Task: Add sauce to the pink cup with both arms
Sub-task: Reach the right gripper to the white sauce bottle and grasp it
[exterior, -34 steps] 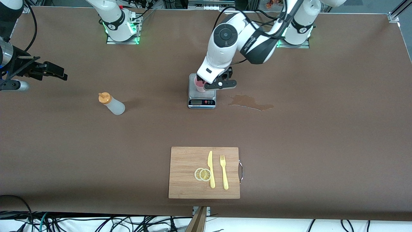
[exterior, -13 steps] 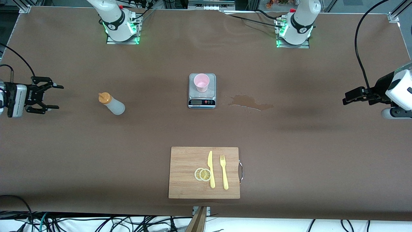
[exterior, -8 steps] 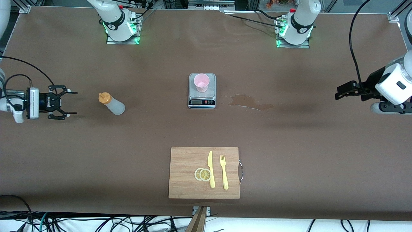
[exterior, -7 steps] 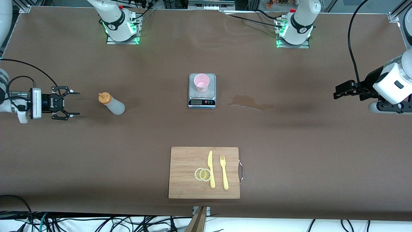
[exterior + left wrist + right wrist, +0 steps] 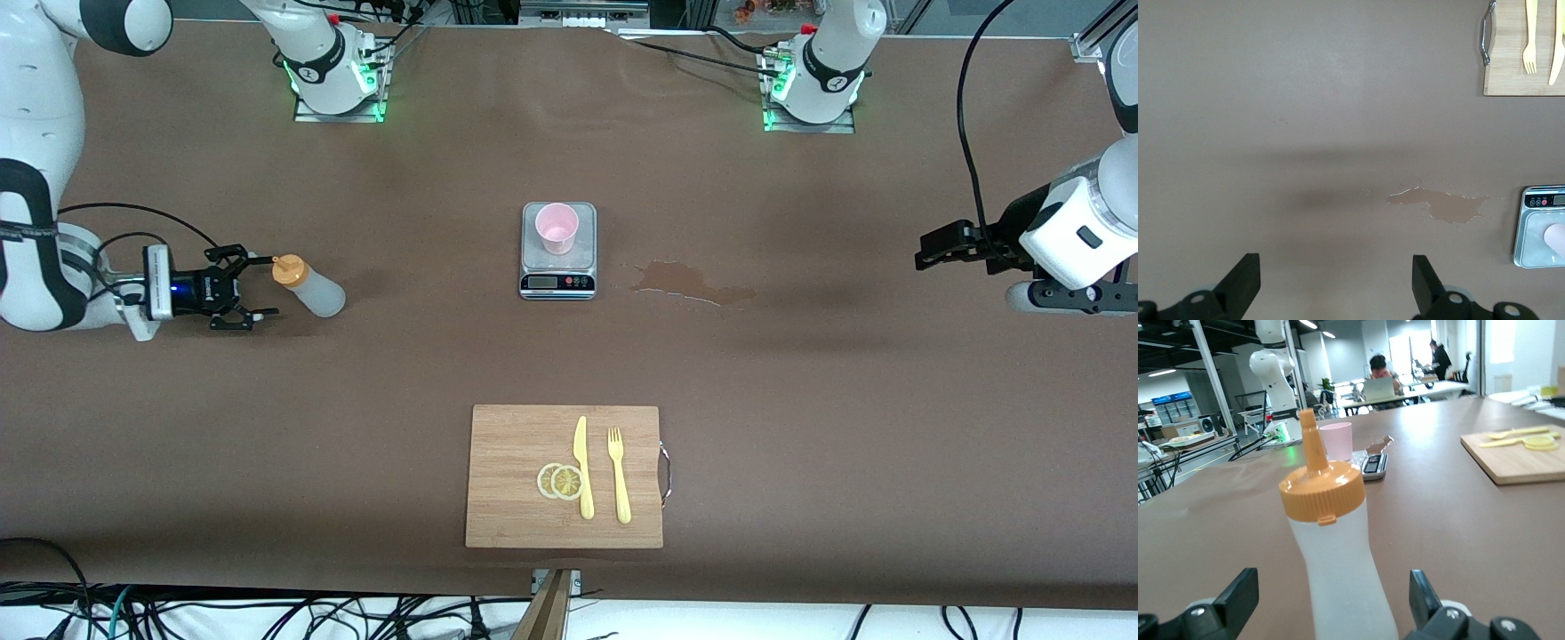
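Note:
Next, my right gripper grabs the bottle by its whitish body (image 5: 322, 295), to leave the sauce bottle's orange nozzle cap (image 5: 289, 271) free to pour into the pink cup.
The sauce bottle (image 5: 311, 289), whitish with an orange nozzle cap, stands upright toward the right arm's end of the table. My right gripper (image 5: 263, 285) is low beside it and open. In the right wrist view the bottle (image 5: 1338, 567) stands between the spread fingertips (image 5: 1241, 590), untouched. The pink cup (image 5: 556, 228) stands on a small digital scale (image 5: 557, 267) at mid-table and shows empty; it also shows in the right wrist view (image 5: 1336, 441). My left gripper (image 5: 932, 250) hangs over the left arm's end of the table, open and empty (image 5: 1335, 293).
A wet stain (image 5: 693, 283) lies beside the scale toward the left arm's end. A wooden cutting board (image 5: 516, 444) with a yellow knife (image 5: 582, 467), a fork (image 5: 618, 476) and lemon slices (image 5: 560, 481) lies nearer the front camera.
My left arm has drawn away from the cup to its end of the table. My right gripper has moved in across the table up to the bottle, fingers open.

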Robot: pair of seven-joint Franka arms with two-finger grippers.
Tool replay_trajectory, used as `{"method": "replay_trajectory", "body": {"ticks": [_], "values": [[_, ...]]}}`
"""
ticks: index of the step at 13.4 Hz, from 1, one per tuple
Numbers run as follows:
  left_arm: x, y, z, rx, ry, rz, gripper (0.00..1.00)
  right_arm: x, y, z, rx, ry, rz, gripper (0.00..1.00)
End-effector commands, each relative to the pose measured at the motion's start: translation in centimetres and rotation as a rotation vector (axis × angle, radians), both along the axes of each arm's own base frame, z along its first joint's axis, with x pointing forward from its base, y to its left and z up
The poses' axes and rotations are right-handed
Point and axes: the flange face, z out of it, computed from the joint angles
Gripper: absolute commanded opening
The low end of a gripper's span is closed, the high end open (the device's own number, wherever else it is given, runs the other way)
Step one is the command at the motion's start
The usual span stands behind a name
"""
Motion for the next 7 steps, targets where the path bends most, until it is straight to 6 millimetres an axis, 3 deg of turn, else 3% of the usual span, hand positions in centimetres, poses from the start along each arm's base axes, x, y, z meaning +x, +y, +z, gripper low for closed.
{"method": "replay_trajectory", "body": {"ticks": [1, 6, 7], "values": [[0.0, 0.0, 0.2, 0.021, 0.007, 0.002, 1.0, 1.0, 1.7, -0.6, 0.087, -0.107, 0.028, 1.0], [0.0, -0.1, 0.2, 0.019, 0.007, -0.001, 1.0, 0.3, 4.0, -3.1, 0.171, -0.156, 0.055, 0.99], [0.0, -0.3, 0.2, 0.019, 0.007, -0.004, 1.0, 0.1, 4.1, -3.6, 0.175, -0.148, 0.055, 0.89]]}}
